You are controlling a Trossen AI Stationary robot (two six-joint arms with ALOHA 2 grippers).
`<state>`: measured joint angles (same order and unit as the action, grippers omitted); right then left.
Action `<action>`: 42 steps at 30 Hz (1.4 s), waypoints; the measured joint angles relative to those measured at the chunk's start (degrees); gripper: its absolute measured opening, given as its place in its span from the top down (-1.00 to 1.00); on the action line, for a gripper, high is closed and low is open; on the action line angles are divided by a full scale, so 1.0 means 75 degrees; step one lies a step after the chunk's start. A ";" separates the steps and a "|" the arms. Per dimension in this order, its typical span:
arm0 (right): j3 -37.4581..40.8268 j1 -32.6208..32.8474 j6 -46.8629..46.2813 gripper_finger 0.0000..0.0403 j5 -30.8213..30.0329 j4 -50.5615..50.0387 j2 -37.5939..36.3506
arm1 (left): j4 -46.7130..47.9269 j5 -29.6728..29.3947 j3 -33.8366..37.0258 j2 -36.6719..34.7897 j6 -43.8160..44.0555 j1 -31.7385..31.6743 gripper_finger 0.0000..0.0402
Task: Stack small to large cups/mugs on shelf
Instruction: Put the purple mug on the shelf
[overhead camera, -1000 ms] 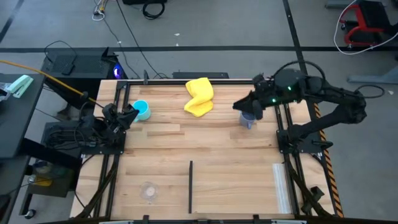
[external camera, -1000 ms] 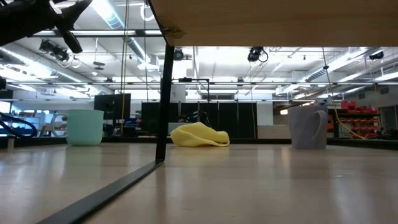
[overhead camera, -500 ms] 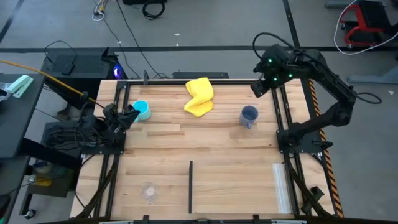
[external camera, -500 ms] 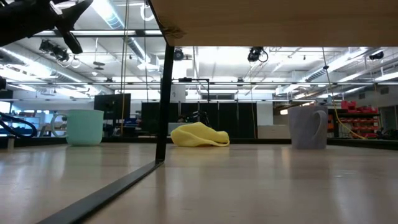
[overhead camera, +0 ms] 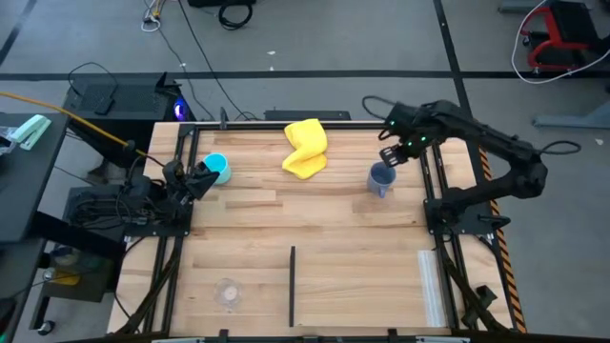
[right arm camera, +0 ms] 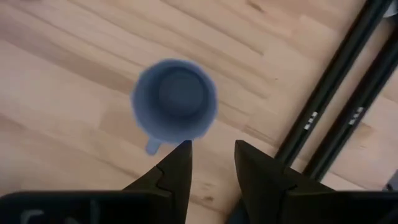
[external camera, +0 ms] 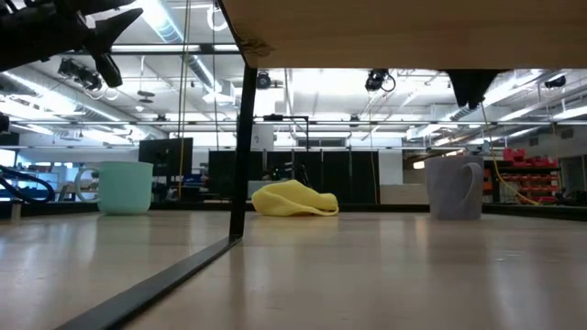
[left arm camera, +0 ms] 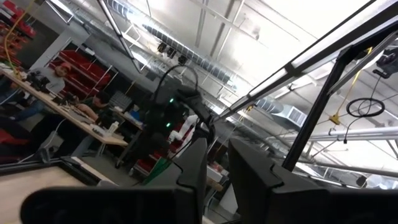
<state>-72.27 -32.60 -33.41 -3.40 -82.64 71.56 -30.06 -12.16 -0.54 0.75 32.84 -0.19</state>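
Note:
My right gripper is to grip the grey-blue mug by its rim next, to stack the mug on the shelf.
The grey-blue mug stands upright on the table near its right edge, its handle toward the near side. My right gripper hovers open above it, at its far-right rim, pointing down; a fingertip shows over the mug. The bright-blue mug stands near the left edge, just beside my left gripper, which is slightly open and tipped upward. The small clear glass cup stands near the front left.
A crumpled yellow cloth lies at the far middle. The shelf's dark upright stands at the near middle under a wooden board. A clear strip lies at the near right. The yellow cloth lies between the mugs.
My right gripper, first over the grey-blue mug, swung up and away toward the far right corner, then came back down toward the mug and now hangs just above it. The mug stayed where it was.

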 joint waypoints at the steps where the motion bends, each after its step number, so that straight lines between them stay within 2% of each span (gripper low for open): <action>1: 0.0285 -0.0005 -0.0001 0.37 0.0022 0.0195 0.0003 | -0.0003 0.0000 0.0000 0.0000 0.0000 -0.0003 0.62; 8: 0.1796 -0.0277 -0.0258 0.37 0.0389 0.1789 0.0001 | 0.0077 0.0000 0.0000 0.0000 0.0008 0.0000 0.62; 14: 0.2450 -0.0492 -0.0361 0.37 0.0398 0.2231 -0.0004 | 0.0266 0.0000 0.0000 0.0000 0.0342 0.0000 0.63; 26: 0.2920 -0.0556 -0.0594 0.37 0.0344 0.3292 -0.0001 | 0.0411 -0.0003 0.0000 0.0000 0.0347 -0.0002 0.64; 32: 0.2988 -0.0554 -0.0609 0.38 0.0256 0.3304 0.0210 | 0.0417 -0.0003 0.0000 0.0000 0.0344 -0.0003 0.63; 42: 0.2988 -0.0551 -0.0606 0.64 0.0059 0.3415 0.0486 | 0.0458 -0.0003 0.0000 0.0000 0.0341 0.0000 0.67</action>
<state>-49.87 -36.73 -37.95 -2.95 -57.03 75.20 -26.63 -12.19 -0.54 0.75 35.40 -0.19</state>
